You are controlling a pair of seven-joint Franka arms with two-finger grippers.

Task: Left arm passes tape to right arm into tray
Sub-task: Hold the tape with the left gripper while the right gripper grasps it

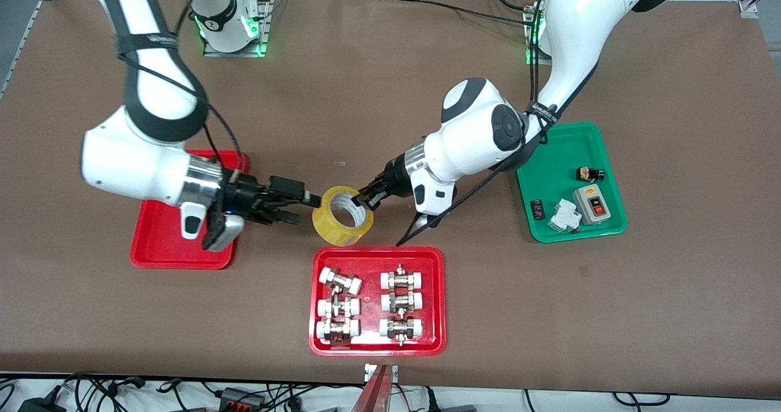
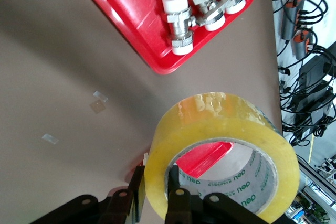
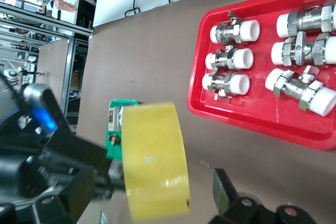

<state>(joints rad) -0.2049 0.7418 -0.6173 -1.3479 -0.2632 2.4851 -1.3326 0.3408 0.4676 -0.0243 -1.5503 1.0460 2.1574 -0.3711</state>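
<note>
The yellow tape needs to go in the plain red tray (image 1: pixel 158 241), so my right gripper needs to grab it by its free side (image 1: pixel 320 215) next.
The yellow tape (image 1: pixel 341 215) hangs in the air over the table. My left gripper (image 1: pixel 366 199) is shut on its wall, with one finger (image 2: pixel 181 203) inside the whitish core and the other outside. The roll fills the lower right part of the left wrist view (image 2: pixel 226 145). My right gripper (image 1: pixel 302 209) is open and empty, its fingertips right beside the roll. In the right wrist view the tape (image 3: pixel 155 161) stands between the two open fingers (image 3: pixel 223 187) of that gripper. The plain red tray (image 1: pixel 158 241) lies under the right arm's wrist, partly hidden by it.
A red tray (image 1: pixel 377 259) with several white-capped metal fittings lies just nearer to the front camera than the tape, and shows in both wrist views (image 2: pixel 157 51) (image 3: pixel 199 108). A green tray (image 1: pixel 549 180) with small electrical parts lies toward the left arm's end.
</note>
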